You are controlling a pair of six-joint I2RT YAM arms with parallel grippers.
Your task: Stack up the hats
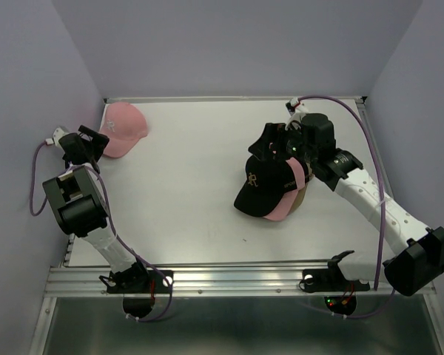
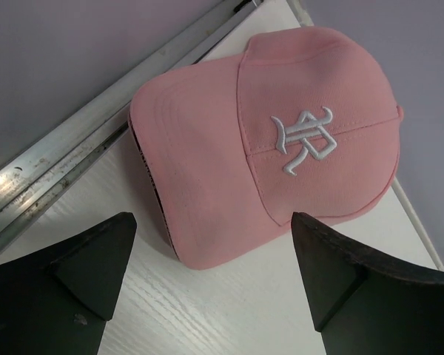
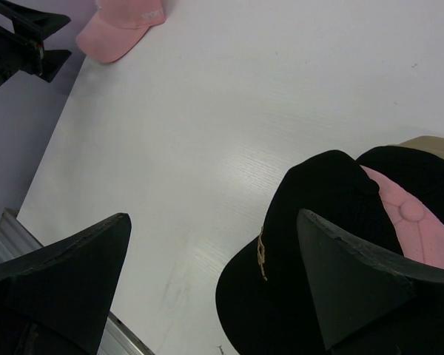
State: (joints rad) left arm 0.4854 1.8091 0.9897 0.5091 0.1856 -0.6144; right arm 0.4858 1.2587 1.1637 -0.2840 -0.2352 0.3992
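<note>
I will reach the lone pink hat with my left gripper and grab it by its brim's near corner (image 1: 114, 152). The pink hat's top then stays free to stack over the black hat (image 1: 263, 186).
A lone pink hat (image 1: 123, 127) with a white embroidered letter lies at the table's far left corner; in the left wrist view this pink hat (image 2: 281, 148) fills the middle. My left gripper (image 1: 95, 142) (image 2: 211, 244) is open just short of its brim, touching nothing. At centre right the other hats form a pile: a black hat (image 1: 263, 186) (image 3: 311, 244) with a gold letter on top, a pink one (image 1: 288, 207) and a tan one (image 1: 302, 196) below. My right gripper (image 1: 271, 146) (image 3: 214, 244) hovers open above the pile's far edge, holding nothing.
A metal rail (image 1: 207, 275) runs along the near edge and a second rail (image 2: 66, 155) borders the table beside the lone pink hat. Lilac walls close in the left, back and right. Bare white tabletop (image 1: 185, 177) lies between the hat and the pile.
</note>
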